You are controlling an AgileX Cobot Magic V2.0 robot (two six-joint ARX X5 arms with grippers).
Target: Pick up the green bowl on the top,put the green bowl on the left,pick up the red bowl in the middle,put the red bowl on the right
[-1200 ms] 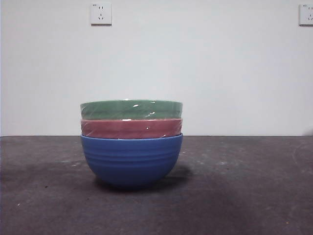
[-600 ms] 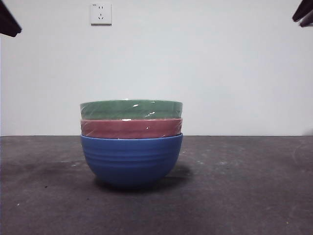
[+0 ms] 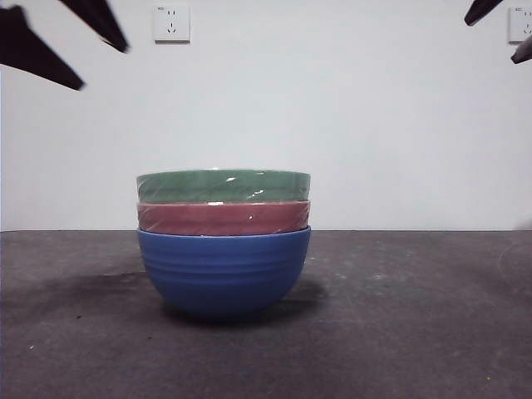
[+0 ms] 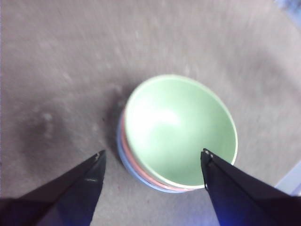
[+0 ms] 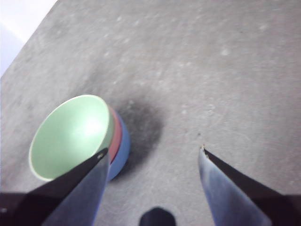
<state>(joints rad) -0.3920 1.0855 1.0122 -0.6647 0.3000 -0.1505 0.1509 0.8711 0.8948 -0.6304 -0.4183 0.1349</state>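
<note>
My left gripper grips the green bowl by its exposed rim [image 3: 148,177] next, since the red bowl wraps the green bowl's lower part.
Three ribbed bowls stand nested in one stack on the dark table. The green bowl [image 3: 223,185] is on top, the red bowl [image 3: 223,218] sits under it, and a blue bowl [image 3: 223,270] is at the bottom. My left gripper [image 3: 65,41] is open and empty, high at the top left, above the stack; its wrist view looks down into the green bowl [image 4: 181,129] between the jaws, with the red bowl's rim [image 4: 141,170] showing below. My right gripper [image 3: 503,29] is open and empty at the top right, well away from the green bowl [image 5: 70,134] and red bowl [image 5: 116,134].
The dark grey table [image 3: 416,316] stretches to both sides of the stack. A white wall with two sockets [image 3: 171,23] stands behind. The blue bowl's side [image 5: 123,150] shows in the right wrist view.
Both grippers have come further into the front view from the top corners, the left one more. The bowls have not moved.
</note>
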